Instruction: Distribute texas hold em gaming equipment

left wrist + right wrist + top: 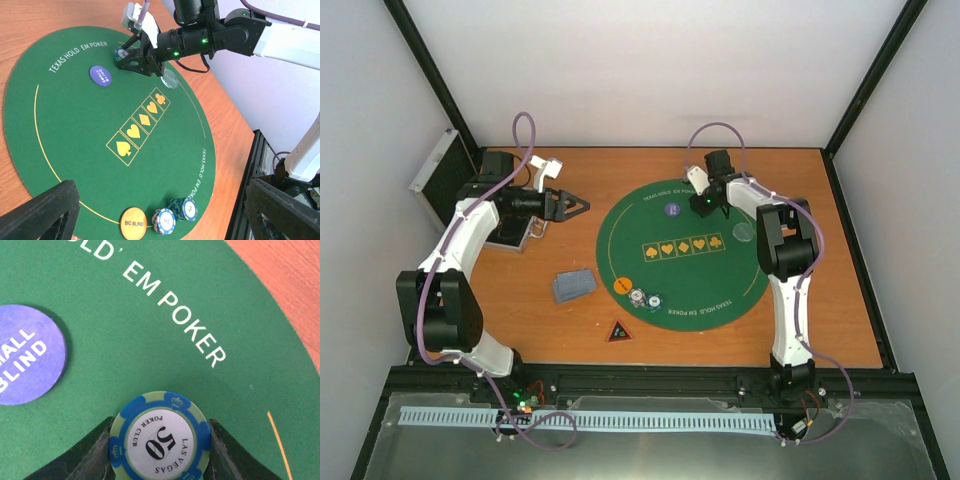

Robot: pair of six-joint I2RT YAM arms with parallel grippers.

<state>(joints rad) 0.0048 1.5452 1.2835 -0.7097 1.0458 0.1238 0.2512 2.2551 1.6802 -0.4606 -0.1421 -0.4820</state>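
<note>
The chip sits low over flat, open mat (685,262), beside the "small blind" disc, so it is time for my right gripper to release the chip.
My right gripper (706,206) is shut on a green-and-blue "50" chip (160,437), low over the far part of the round green mat (685,262), beside the purple-blue "small blind" disc (672,209). The held chip also shows in the left wrist view (121,53). My left gripper (578,207) is open and empty, above the table left of the mat. An orange "big blind" disc (134,223) and two chip stacks (164,220) (185,208) sit at the mat's near-left edge. A clear disc (743,233) lies on the mat's right side. Grey-blue cards (574,285) and the dark triangle (618,331) lie on the wood.
A silver case (435,175) leans at the far left by the black frame post. The wooden table (840,300) is walled in by white panels. The black rail runs along the near edge.
</note>
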